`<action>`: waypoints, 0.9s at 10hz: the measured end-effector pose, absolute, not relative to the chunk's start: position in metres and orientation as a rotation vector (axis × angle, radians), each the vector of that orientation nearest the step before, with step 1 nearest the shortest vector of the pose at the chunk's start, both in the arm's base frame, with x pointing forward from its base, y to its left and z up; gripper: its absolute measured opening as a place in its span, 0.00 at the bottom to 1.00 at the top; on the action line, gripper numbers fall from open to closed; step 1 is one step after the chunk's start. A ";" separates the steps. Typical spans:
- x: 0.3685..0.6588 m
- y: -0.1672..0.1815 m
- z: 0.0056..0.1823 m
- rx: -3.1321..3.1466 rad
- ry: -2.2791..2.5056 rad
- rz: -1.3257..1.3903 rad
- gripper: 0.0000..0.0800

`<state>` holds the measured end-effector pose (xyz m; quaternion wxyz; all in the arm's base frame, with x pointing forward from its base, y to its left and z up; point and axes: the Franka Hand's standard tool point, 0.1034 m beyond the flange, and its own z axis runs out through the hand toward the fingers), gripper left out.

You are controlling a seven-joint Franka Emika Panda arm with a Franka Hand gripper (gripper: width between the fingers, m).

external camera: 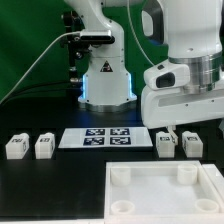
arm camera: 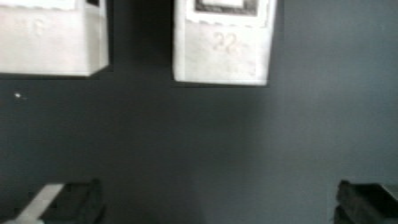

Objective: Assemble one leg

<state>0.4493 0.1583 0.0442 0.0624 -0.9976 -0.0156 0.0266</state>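
Observation:
The white leg needs to go into the tabletop's round corner socket, so my gripper should next grab the leg by its tagged body (external camera: 192, 147) (arm camera: 224, 28).
Four small white legs with black-and-white tags lie on the black table. Two are at the exterior view's left (external camera: 16, 146) (external camera: 44, 146) and two at its right (external camera: 166, 143) (external camera: 192, 143). My gripper (external camera: 183, 127) hangs just above the right pair. In the wrist view the gripper (arm camera: 217, 205) is open and empty, with its dark fingertips (arm camera: 63, 200) (arm camera: 370, 198) wide apart over bare table. The two legs (arm camera: 45, 40) (arm camera: 224, 40) lie ahead of the fingers, not between them. The large white tray-like piece (external camera: 118, 178) with round corner sockets lies in front.
The marker board (external camera: 105, 138) lies flat between the two pairs of legs. The robot base (external camera: 106, 80) stands behind it, with cables running off to the exterior view's left. A green backdrop closes the back.

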 end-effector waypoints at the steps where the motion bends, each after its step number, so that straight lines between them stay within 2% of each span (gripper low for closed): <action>1: 0.451 0.158 0.045 -3.014 -0.046 0.069 0.81; 2: 0.446 0.158 0.043 -3.017 -0.047 0.137 0.81; 5: 0.435 0.168 0.040 -2.942 0.080 0.653 0.81; 9: 0.426 0.167 0.032 -2.782 0.064 1.149 0.81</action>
